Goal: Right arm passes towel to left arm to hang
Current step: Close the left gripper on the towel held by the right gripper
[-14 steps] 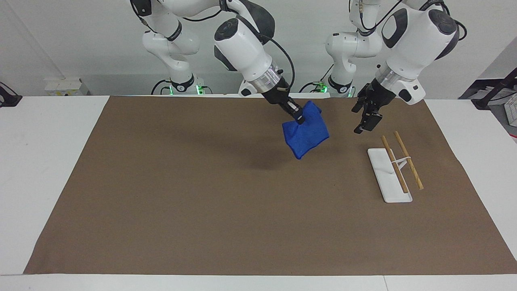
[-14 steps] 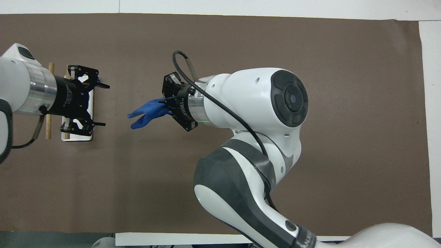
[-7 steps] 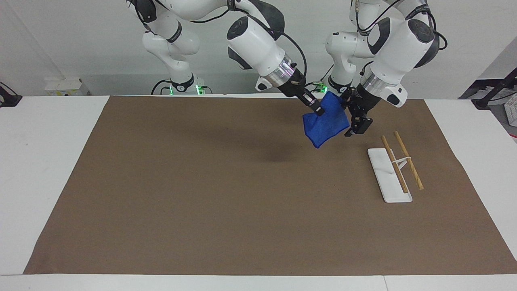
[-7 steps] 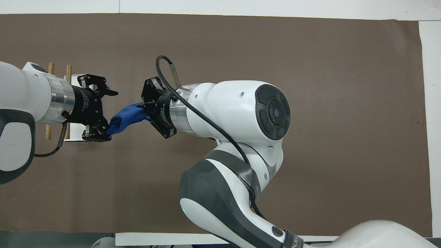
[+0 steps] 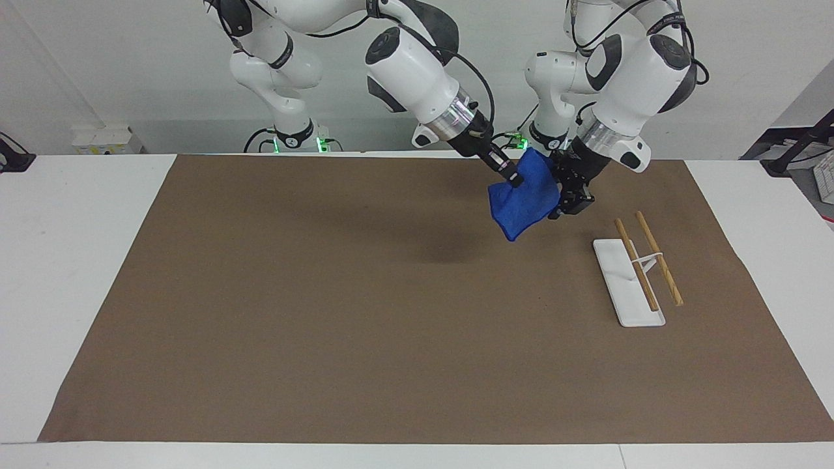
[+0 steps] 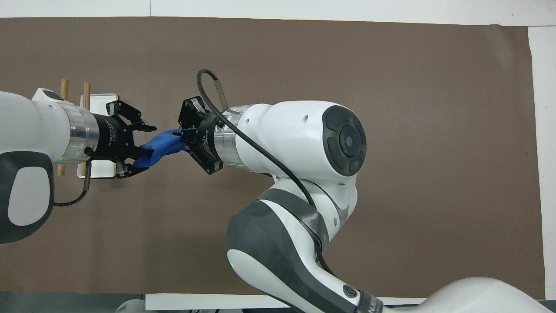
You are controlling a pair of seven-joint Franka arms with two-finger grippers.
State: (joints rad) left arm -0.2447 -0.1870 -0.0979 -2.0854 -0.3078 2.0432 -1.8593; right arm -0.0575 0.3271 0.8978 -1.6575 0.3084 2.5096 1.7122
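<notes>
The left gripper takes the towel by its free edge [image 6: 144, 157] next, since my right gripper's fingers crowd the held corner of the towel.
My right gripper [image 5: 513, 177] is shut on an upper corner of the blue towel [image 5: 524, 203] and holds it in the air over the brown mat. The towel hangs down from it. My left gripper [image 5: 565, 198] is right up against the towel's free edge. In the overhead view the left gripper [image 6: 139, 150] is open, with the towel's end [image 6: 158, 145] between its fingers, facing the right gripper [image 6: 180, 137]. The white rack [image 5: 629, 286] with two wooden rods stands on the mat toward the left arm's end.
The brown mat [image 5: 326, 312] covers most of the white table. In the overhead view the left arm's wrist covers the middle of the rack's base [image 6: 103, 98]. Both arms meet above the mat beside the rack.
My left gripper has moved in toward the towel, from a gap away to its fingers around the towel's end. My right gripper carried the towel toward the rack, then held still.
</notes>
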